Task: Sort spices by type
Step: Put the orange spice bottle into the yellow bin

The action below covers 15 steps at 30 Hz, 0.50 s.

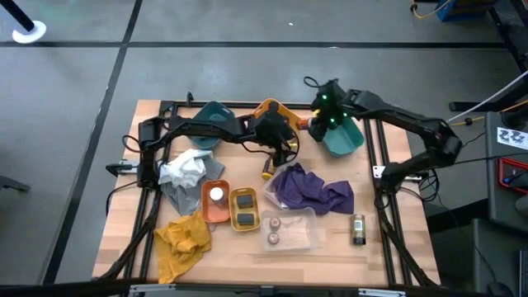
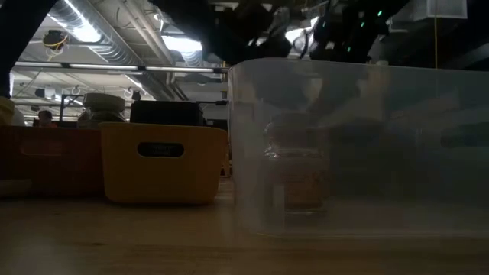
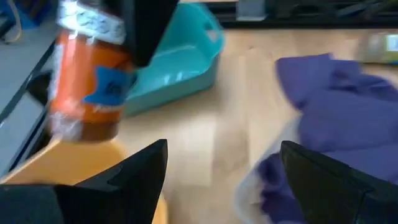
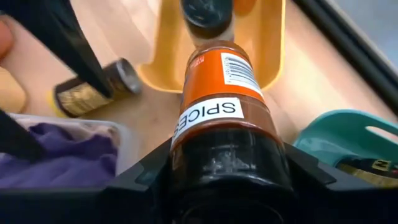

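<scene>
The orange jar's lower end [image 1: 303,124] hangs tilted at the yellow-orange tray's rim [image 1: 288,111], so my right gripper stays closed on the orange jar for now. It should first go about 8 cm down and about 6 cm across, toward the tray, and only then let go.
My right gripper [image 4: 227,186] is shut on an orange-labelled spice jar [image 1: 306,124] above the table's far middle, between the yellow-orange tray [image 1: 276,114] and the right teal tray [image 1: 345,137]. My left gripper [image 3: 224,168] stands open and empty just near of it [image 1: 289,148], its fingers toward the purple cloth [image 3: 336,112]. Another jar with a black lid [image 4: 205,15] stands in the yellow-orange tray. A dark-lidded jar [image 1: 268,169] lies on its side on the wood. My right gripper pinches the orange jar at its dark end [image 4: 227,165] between its two fingers, one on each side. The fingers slant down from the far right, and the jar's labelled body [image 4: 217,81] sticks out ahead of them. The jar is tilted and lifted clear of the table.
A clear bin [image 1: 290,231] near the front holds two jars. An orange tray [image 1: 206,210] holds a white-lidded jar, and a yellow tray [image 1: 244,221] holds dark tins. One jar [image 1: 357,228] lies at the front right. A grey cloth [image 1: 186,173] and a yellow cloth [image 1: 183,239] lie at the left.
</scene>
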Tool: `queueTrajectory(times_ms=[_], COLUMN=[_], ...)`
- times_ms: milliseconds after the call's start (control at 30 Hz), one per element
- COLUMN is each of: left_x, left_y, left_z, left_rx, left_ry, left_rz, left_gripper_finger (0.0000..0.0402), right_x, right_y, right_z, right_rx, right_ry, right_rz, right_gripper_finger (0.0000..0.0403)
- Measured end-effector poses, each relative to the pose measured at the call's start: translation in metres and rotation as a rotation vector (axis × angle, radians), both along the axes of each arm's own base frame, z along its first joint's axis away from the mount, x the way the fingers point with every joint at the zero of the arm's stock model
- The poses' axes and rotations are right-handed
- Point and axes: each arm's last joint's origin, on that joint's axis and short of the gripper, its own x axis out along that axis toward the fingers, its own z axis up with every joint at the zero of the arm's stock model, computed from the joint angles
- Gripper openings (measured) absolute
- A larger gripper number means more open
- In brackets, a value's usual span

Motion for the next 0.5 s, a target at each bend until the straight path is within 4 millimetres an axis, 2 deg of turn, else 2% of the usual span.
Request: queueTrajectory(times_ms=[200, 500], left_x=[-0.01, -0.017], left_y=[0.027, 0.051], left_z=[-0.014, -0.011], left_rx=[-0.003, 0.028], left_ry=[-0.028, -0.055], left_rz=[0.074, 0.115], left_gripper_finger=[0.0295, 0.0295], right_x=[0.002, 0.005], right_y=[-0.027, -0.035], right_z=[-0.025, -0.025], right_rx=[0.065, 0.037], right_ry=[0.041, -0.004], right_rz=[-0.02, -0.017], right_gripper_finger=[0.0202, 0.0202])
